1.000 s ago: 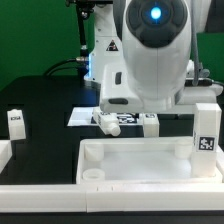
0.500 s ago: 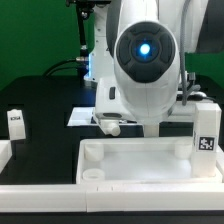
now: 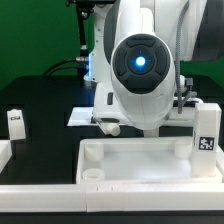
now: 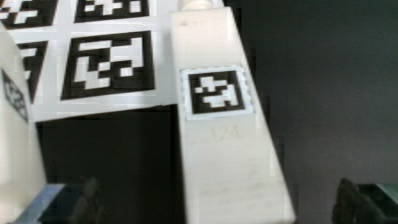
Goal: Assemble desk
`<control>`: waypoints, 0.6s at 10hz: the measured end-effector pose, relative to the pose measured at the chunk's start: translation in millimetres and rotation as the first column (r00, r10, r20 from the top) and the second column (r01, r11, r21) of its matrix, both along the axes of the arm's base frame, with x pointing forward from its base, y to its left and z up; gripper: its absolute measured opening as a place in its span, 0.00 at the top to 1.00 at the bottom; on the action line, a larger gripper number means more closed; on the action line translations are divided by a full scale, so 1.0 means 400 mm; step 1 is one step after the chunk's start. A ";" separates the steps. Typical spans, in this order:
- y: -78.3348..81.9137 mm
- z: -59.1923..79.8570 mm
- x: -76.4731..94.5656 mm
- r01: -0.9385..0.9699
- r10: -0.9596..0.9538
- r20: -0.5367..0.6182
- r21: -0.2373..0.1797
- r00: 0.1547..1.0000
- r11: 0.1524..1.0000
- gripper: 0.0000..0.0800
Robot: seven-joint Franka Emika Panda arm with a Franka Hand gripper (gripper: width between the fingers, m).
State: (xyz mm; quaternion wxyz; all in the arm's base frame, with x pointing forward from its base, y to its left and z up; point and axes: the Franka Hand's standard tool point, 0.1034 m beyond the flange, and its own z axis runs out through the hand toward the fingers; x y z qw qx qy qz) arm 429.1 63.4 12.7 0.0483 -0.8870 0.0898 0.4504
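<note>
I need to grab the desk leg next with my gripper by its wide plain end, so the narrow peg end stays free to go into the tabletop's corner.
In the wrist view a white desk leg with a black-and-white tag lies on the black table. My gripper is open, and its dark fingers stand on either side of the leg without touching it. In the exterior view the arm's body hides the gripper, and only a white end of a lying leg shows. The rimmed white tabletop lies in front. One tagged leg stands at its right near corner. Another leg lies on the table at the exterior view's left.
The marker board lies just beyond the lying leg and also shows in the exterior view. Another white part lies close beside the leg. White border rails run along the front and left edges.
The arm has come down and toward the camera. Its body now hides the legs lying behind the tabletop that showed one second ago.
</note>
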 end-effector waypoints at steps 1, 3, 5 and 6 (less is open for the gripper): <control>0.012 -0.008 -0.020 -0.001 0.000 -0.036 -0.011 0.999 1.000 0.19; 0.013 -0.009 -0.020 -0.001 0.000 -0.045 -0.012 0.999 1.000 0.23; 0.012 -0.010 -0.020 0.000 -0.001 -0.045 -0.012 0.999 1.000 0.42; 0.012 -0.009 -0.020 0.001 -0.001 -0.045 -0.012 0.999 1.000 0.60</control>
